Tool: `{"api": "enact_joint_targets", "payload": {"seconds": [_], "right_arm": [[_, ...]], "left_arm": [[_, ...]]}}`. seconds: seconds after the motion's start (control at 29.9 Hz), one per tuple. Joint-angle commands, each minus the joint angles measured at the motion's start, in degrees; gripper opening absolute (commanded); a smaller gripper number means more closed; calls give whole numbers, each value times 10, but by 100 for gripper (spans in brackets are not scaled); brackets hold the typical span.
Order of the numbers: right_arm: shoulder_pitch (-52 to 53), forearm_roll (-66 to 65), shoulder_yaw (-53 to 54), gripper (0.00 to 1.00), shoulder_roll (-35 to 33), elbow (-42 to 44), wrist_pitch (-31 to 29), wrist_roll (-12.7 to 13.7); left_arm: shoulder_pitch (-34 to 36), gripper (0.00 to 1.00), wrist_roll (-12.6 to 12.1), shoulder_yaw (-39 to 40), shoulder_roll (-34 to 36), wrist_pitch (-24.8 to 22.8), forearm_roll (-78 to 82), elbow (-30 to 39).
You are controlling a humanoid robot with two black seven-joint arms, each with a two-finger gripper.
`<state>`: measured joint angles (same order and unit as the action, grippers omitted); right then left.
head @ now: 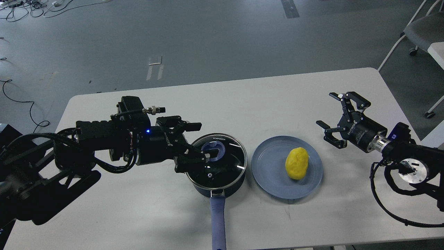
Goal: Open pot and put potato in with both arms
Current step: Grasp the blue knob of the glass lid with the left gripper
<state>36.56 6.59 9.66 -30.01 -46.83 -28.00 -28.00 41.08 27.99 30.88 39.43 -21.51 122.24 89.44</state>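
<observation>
My left gripper needs to grab the glass lid by its raised blue knob (214, 150) next, because the lid spreads wide and flat across the pot.
The dark pot (222, 185) stands at the table's front middle, its glass lid (223, 163) on and its blue-purple handle (218, 222) pointing toward me. My left gripper (199, 142) is open, reaching in from the left over the lid's left edge, its lower finger close to the blue knob (214, 150) with nothing held. The yellow potato (297, 163) lies on a flat blue plate (270, 163) right of the pot. My right gripper (331, 116) is open and empty, hovering right of the plate, apart from the potato.
The white table (256, 104) ends at its front edge just below the pot handle. A chair (421, 31) stands on the floor at the back right. Loose black cables (385, 198) hang from my right arm.
</observation>
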Motion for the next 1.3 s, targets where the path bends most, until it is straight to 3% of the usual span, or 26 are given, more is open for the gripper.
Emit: {"api": "enact_joint_targets", "payload": {"seconds": [0.0,0.67,0.77,0.9,1.04,1.1,1.27], "right_arm": [[-1,0,-1,98,-1,0,0,0],[-10,0,-3,98,-3,0,0,0],[-10,0,-3,98,-3,-1,0,0],[-13,-1,-3,98,-1,-1,0,0],[-13,-1,-3,98,0,-1,0,0],[-13,0,-3,98,0,-1,0,0],[-13,-1,-3,98,0,-1,0,0]], "left_arm": [[2,98,0,-15,-32,0,17,-32],[-6,94,0,-37,-81,2,24,-95],[-6,86,0,-40,-81,6,25,-95],[-5,55,0,-52,-80,23,25,-95],[-3,38,0,-51,-80,25,28,-95],[-1,33,0,-51,-78,30,28,-95],[11,33,0,-46,-67,38,26,-86]]}}
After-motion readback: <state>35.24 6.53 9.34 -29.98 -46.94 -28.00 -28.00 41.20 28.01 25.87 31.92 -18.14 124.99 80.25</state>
